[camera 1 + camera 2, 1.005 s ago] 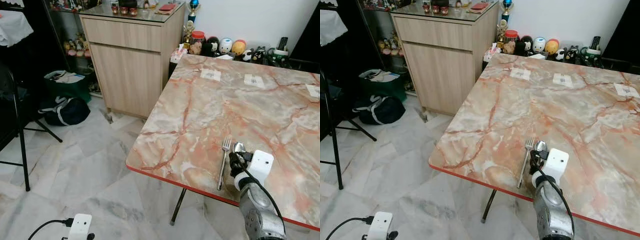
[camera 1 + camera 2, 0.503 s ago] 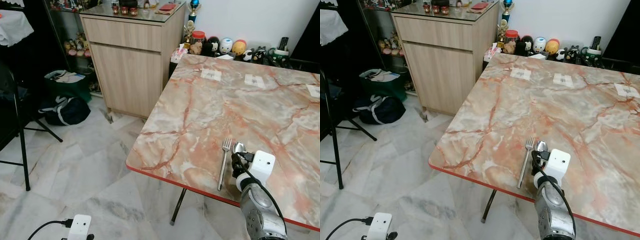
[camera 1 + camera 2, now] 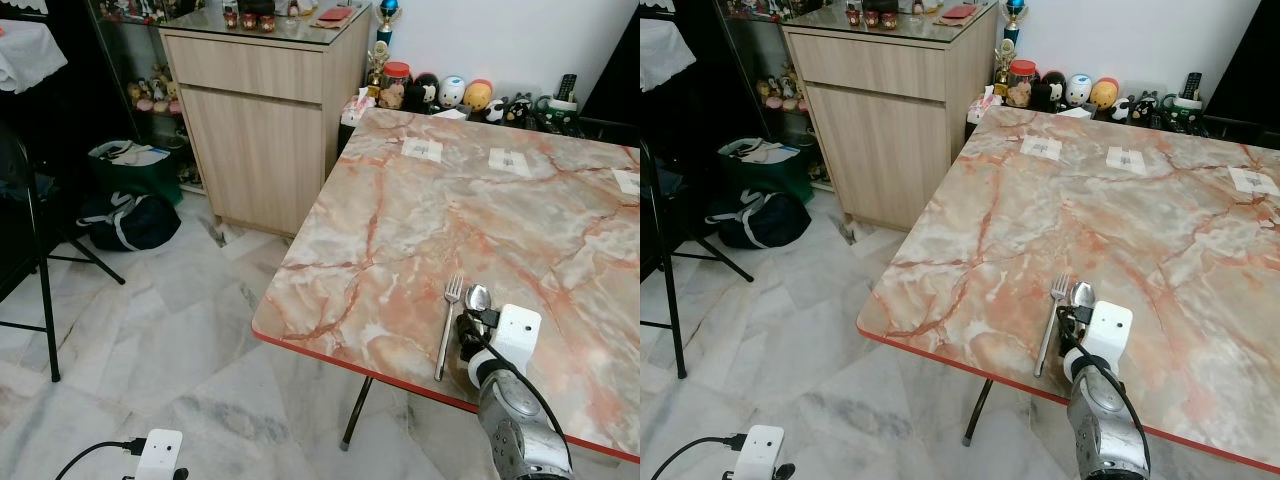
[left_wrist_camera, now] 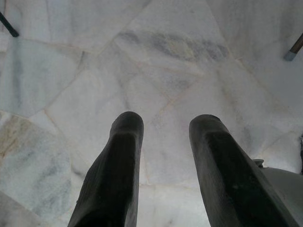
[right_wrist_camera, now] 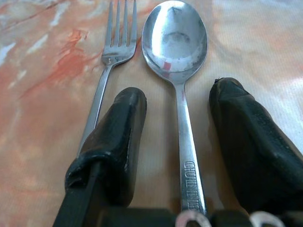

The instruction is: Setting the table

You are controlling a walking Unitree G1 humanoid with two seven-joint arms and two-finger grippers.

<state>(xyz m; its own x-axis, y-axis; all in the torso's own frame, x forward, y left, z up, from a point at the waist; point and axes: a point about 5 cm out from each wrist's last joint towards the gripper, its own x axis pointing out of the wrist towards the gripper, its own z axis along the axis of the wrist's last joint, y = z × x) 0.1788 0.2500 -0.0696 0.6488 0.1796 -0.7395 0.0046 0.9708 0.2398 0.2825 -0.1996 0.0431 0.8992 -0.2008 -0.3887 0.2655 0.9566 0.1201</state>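
Note:
I should next use my right gripper to grab the silver spoon by its slim handle (image 5: 185,125), where the gap gets wider, because the fork's teeth are close beside the spoon's bowl.
A silver fork (image 3: 446,325) and a silver spoon (image 3: 479,298) lie side by side near the front edge of the marble table (image 3: 420,220), tines and bowl pointing away from me. My right gripper (image 5: 177,97) rests low over the spoon's handle (image 5: 187,142), open, with one finger (image 5: 118,127) between fork and spoon and the other (image 5: 246,127) outside the spoon. In the eye views it sits at the spoon's near end (image 3: 468,335). My left gripper (image 4: 165,125) hangs open over the floor, holding nothing.
Small white paper tags (image 3: 421,150) lie at the table's far side, with figurines (image 3: 452,92) behind them. A wooden cabinet (image 3: 260,130) stands left of the table, a dark bag (image 3: 128,220) and a black chair frame (image 3: 42,290) further left. The floor is marble tile.
My right gripper has drawn back a little toward the table's near edge, so more of the spoon's bowl shows. Fork and spoon lie where they were.

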